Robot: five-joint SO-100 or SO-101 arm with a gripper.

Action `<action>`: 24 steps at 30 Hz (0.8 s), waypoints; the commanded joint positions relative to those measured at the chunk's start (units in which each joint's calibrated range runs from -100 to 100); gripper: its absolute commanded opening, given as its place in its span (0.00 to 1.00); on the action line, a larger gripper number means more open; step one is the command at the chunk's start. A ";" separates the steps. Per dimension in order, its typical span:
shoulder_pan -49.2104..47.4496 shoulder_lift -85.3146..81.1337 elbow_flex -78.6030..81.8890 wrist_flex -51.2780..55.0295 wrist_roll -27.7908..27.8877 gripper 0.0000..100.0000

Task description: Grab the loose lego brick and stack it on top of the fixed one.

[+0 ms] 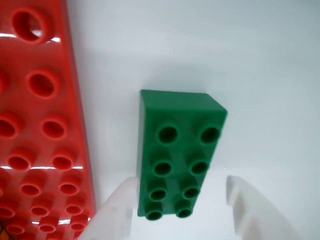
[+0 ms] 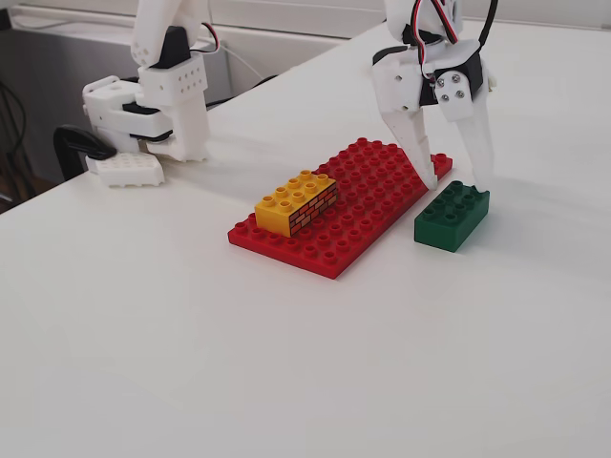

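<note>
I will next grab the green brick [image 1: 177, 155] by its long sides with my gripper, so that I can stack it on top of the fixed one.
The loose dark green brick [image 2: 452, 218] lies on the white table just right of the red baseplate [image 2: 346, 208]. In the wrist view the green brick [image 1: 177, 155] fills the middle, studs up. My white gripper [image 2: 454, 176] is open and low over the brick's far end, one finger on each side; in the wrist view the gripper [image 1: 181, 197] straddles the brick's near end, jaws apart. The yellow brick with the brick-wall pattern [image 2: 298, 201] sits on the baseplate's left part, well left of the gripper.
The baseplate's edge [image 1: 75, 125] runs close along the green brick's left side in the wrist view. A second white arm base [image 2: 153, 105] stands at the back left. The table's edge runs along the back left.
</note>
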 commanded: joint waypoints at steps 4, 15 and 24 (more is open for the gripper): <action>0.67 -0.30 -1.67 0.40 0.03 0.30; 1.63 4.44 0.05 0.14 -0.23 0.31; 1.56 8.42 -6.02 4.39 -0.39 0.06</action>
